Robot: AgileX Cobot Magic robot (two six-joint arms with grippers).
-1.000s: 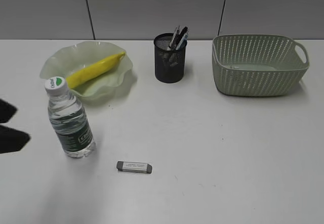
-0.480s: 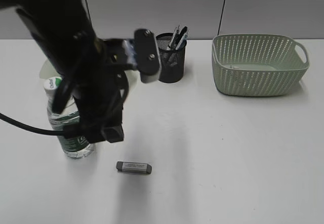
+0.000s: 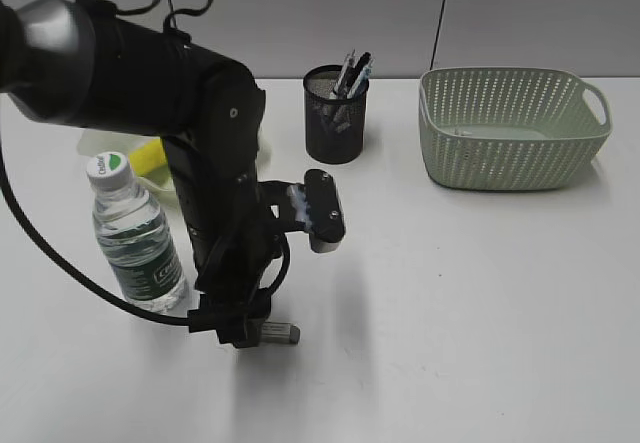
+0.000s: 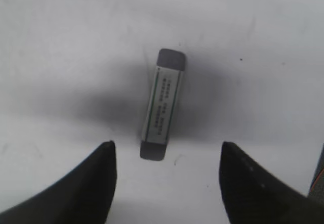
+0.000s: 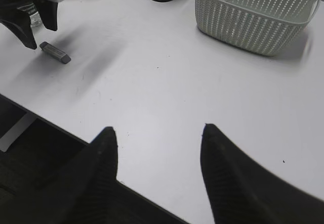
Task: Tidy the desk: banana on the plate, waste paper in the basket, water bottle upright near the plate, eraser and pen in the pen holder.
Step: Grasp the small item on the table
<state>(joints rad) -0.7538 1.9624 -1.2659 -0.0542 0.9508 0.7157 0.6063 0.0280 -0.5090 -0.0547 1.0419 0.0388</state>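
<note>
My left gripper's fingers are above the near end of the eraser, so they would miss the eraser if I closed them now. I need to lower the gripper first.
The grey eraser (image 4: 163,104) with a white label lies flat on the desk (image 3: 450,293). My left gripper (image 4: 167,144) hangs just above its near end, open, with one finger on either side and nothing held. In the exterior view the left gripper (image 3: 236,331) covers most of the eraser (image 3: 283,334). The water bottle (image 3: 135,238) stands upright to the left of the arm, near the plate (image 3: 100,143). A bit of the banana (image 3: 148,155) shows on the plate behind the arm. Pens (image 3: 352,71) stand in the pen holder (image 3: 336,113). My right gripper (image 5: 158,128) is open and empty over the desk's front edge. The waste paper does not show.
The basket (image 3: 510,128) sits at the back right, to the right of the pen holder. The left arm's bulk stands between the bottle and the desk's middle. The desk's front edge (image 5: 61,128) runs close under the right gripper.
The left arm swung in from the left edge and came down over the eraser. Its jaws opened wider. The bottle, eraser and right gripper stayed where they were.
</note>
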